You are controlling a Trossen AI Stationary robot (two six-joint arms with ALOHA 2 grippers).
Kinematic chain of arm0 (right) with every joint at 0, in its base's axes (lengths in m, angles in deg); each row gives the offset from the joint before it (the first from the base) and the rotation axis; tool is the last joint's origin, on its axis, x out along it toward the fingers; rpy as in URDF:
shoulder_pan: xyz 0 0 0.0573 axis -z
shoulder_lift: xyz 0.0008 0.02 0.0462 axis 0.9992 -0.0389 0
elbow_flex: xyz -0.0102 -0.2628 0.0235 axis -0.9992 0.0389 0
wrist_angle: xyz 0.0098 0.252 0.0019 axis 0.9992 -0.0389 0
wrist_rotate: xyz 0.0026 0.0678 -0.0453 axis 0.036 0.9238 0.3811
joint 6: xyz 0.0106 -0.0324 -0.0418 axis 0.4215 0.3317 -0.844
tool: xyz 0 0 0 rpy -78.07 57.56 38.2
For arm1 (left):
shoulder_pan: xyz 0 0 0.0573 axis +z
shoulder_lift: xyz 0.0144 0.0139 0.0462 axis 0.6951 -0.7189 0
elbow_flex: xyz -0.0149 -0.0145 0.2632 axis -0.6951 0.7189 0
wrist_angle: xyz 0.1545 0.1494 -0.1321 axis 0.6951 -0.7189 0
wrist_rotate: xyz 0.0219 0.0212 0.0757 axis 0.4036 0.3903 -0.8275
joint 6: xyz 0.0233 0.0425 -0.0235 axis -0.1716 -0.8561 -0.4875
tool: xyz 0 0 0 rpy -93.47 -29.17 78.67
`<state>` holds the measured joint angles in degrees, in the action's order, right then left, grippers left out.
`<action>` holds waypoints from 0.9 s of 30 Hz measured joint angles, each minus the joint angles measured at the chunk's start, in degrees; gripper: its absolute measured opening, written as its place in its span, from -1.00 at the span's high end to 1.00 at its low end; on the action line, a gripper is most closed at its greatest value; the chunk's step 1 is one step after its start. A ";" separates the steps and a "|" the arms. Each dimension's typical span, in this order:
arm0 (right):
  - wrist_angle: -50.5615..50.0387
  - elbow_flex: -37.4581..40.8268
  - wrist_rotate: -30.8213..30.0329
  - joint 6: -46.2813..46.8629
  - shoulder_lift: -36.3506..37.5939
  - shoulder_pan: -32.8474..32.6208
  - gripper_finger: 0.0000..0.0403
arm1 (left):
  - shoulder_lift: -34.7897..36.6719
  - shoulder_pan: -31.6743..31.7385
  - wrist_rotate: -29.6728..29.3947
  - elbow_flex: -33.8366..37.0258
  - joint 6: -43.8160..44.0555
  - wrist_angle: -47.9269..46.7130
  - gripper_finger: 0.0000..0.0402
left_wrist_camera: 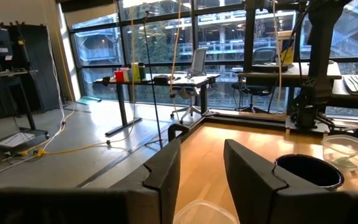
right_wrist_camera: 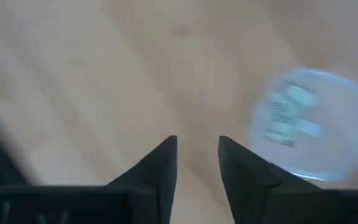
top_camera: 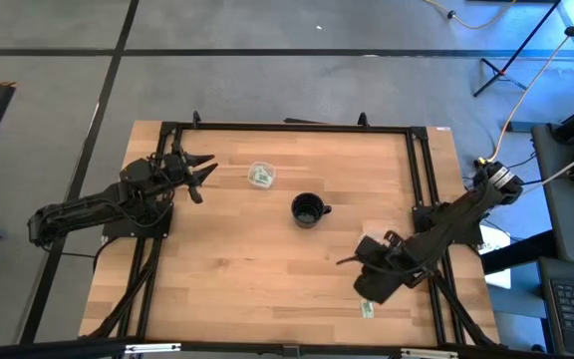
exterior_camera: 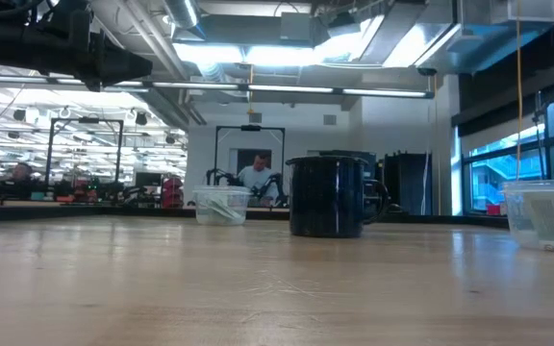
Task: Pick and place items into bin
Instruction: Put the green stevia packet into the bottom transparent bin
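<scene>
My right gripper needs to put the last loose packet into the clear tub, so it should reach the packet and grip its short end (top_camera: 367, 311).
Pale green packets lie inside two clear plastic tubs. One tub (top_camera: 260, 176) stands at the far left of the table's middle, also seen as the tub (exterior_camera: 221, 205) and the tub (left_wrist_camera: 207, 213). The other tub (right_wrist_camera: 306, 124) shows as the tub (exterior_camera: 546, 215) and the tub (left_wrist_camera: 347, 150). A single packet (top_camera: 368, 309) lies flat by the near edge. My left gripper (top_camera: 203, 176) is open, just left of the first tub. My right gripper (top_camera: 352, 259) hovers open over bare wood beside the second tub, with its fingers (right_wrist_camera: 166, 163) holding nothing.
A black mug (top_camera: 309, 210) stands upright mid-table, between the two tubs, and shows as the mug (exterior_camera: 330, 195) and the mug (left_wrist_camera: 309, 171). A black frame (top_camera: 287, 127) borders the far edge and sides. Bare wood spreads over the table's near left.
</scene>
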<state>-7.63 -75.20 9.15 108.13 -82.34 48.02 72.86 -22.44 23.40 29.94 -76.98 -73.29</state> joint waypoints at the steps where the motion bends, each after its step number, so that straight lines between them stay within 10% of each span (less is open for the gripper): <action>1: 1.49 -0.83 -0.05 -0.91 0.01 -0.51 0.40 | -0.02 0.01 0.00 0.00 -0.01 -0.02 0.40; 27: 14.92 1.05 5.82 -14.39 -14.79 -8.47 0.40 | 0.00 0.00 0.00 0.00 2.42 0.00 0.41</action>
<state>7.29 -74.14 14.97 93.74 -97.13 39.55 72.86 -22.44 23.40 29.94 -74.57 -73.29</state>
